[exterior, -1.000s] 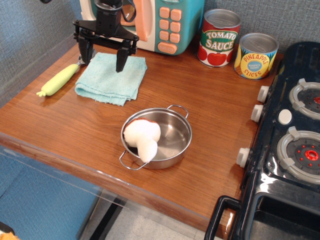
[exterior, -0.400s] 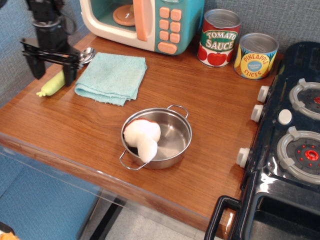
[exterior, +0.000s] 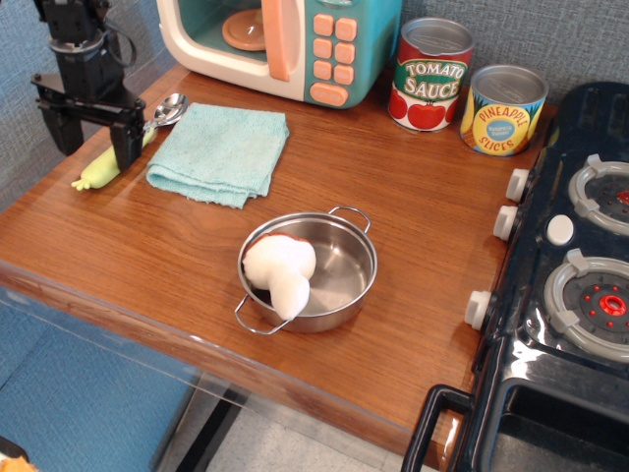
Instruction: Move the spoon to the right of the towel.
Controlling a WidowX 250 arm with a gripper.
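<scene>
The spoon needs to go to the other side of the towel (exterior: 219,152), so my gripper will grab it by its yellow-green handle (exterior: 102,169) next.
The spoon (exterior: 147,128) lies on the wooden counter just left of the towel, silver bowl toward the microwave, light yellow-green handle pointing to the front left. The light teal towel (exterior: 219,152) lies folded in front of the microwave. My black gripper (exterior: 86,133) hangs open over the spoon's handle at the counter's left edge, one finger (exterior: 125,144) in front of the handle and the other (exterior: 56,131) off to its left. It holds nothing.
A toy microwave (exterior: 295,44) stands at the back. A tomato sauce can (exterior: 429,74) and a pineapple can (exterior: 502,109) stand to its right. A steel pot (exterior: 309,270) with a white object inside sits mid-counter. A black toy stove (exterior: 575,256) fills the right side.
My gripper has moved from above the towel leftward to over the spoon's handle, and in the last moment shifted slightly left and down. The spoon and towel have not moved.
</scene>
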